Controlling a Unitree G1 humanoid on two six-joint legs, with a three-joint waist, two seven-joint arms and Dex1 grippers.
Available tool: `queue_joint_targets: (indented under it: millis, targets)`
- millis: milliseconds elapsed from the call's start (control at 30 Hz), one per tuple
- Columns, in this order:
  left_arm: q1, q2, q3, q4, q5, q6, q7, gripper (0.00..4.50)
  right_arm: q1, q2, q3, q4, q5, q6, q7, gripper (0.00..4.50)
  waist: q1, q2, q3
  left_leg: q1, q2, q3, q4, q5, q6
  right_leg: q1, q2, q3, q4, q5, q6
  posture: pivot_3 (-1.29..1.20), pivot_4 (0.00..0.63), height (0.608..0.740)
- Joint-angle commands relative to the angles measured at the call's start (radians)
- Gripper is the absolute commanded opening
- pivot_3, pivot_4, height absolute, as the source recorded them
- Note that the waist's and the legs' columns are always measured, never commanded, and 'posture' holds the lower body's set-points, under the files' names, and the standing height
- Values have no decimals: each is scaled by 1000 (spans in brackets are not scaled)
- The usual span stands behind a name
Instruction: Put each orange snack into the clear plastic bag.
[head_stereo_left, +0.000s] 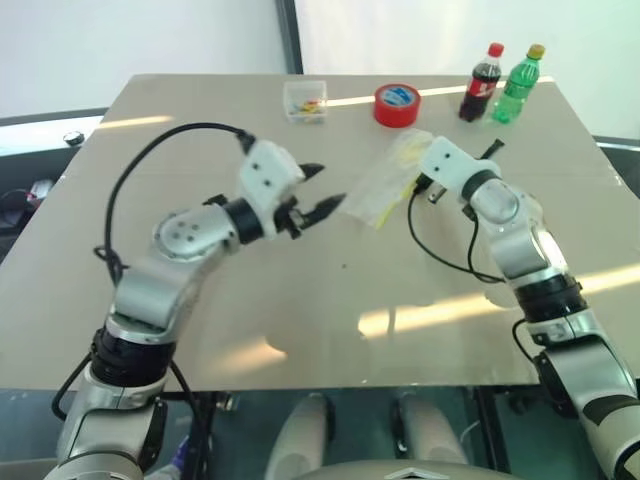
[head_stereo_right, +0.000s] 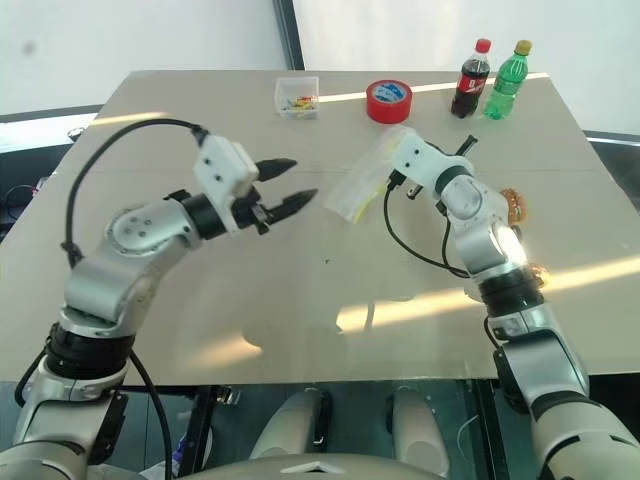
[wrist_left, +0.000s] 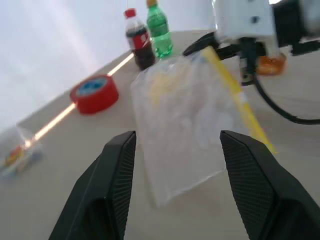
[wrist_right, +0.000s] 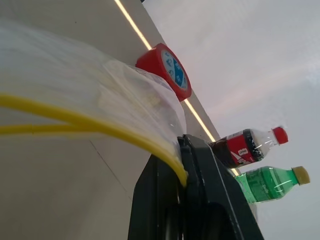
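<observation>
The left gripper pinches the yellow strip by its loose lower end next, since the bag's clear film (head_stereo_left: 376, 184) hangs slack from the strip.
The clear plastic bag (head_stereo_left: 378, 186) with its yellow strip (wrist_left: 239, 97) hangs above the table's middle. My right gripper (wrist_right: 183, 155) is shut on the strip's end. My left gripper (head_stereo_left: 322, 190) is open just short of the bag's other end, and the bag's lower edge lies ahead of its two fingers (wrist_left: 116, 165), apart from them. One orange snack (head_stereo_right: 515, 207) lies on the table behind my right forearm. A second orange piece (head_stereo_right: 536, 272) peeks out nearer the table's right edge, mostly hidden by the arm.
At the far side of the table (head_stereo_left: 200, 330) stand a red tape roll (head_stereo_left: 397, 104), a cola bottle (head_stereo_left: 481, 83), a green bottle (head_stereo_left: 518, 85) and a small clear box (head_stereo_left: 305, 102) of colourful bits. A black cable (head_stereo_left: 440, 250) loops from my right wrist.
</observation>
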Motion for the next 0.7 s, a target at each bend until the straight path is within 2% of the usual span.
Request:
queue_joint_targets:
  millis: [33, 233, 500, 700]
  targets:
    - [-6, -20, -31, -55, 37, 9, 1, 2830, -45, 17, 5, 7, 9, 22, 7, 0, -3, 0, 0, 0, 0, 0, 0, 0, 1, 0, 0, 0, 0, 0, 0, 0, 150, 740]
    - [-34, -69, -75, -21, 126, 60, 57, 2830, -98, 58, 6, 59, 15, 41, -4, 0, -6, 0, 0, 0, 0, -1, 1, -2, 3, 0, 2, 0, 2, 0, 0, 0, 150, 740]
    - [-44, -104, -142, 41, 273, 29, 73, 2830, -120, 68, 8, 71, 20, 47, -6, 0, -5, 0, 0, 0, 0, -1, 1, -1, 2, 0, 2, -1, 2, 0, 0, 0, 150, 740]
    - [-58, -158, -155, 75, 315, 24, 73, 2830, -118, 74, 9, 52, 21, 68, -4, 0, -4, 0, 0, 0, 0, -1, 2, -1, 2, 0, 2, -1, 2, 0, 0, 0, 150, 740]
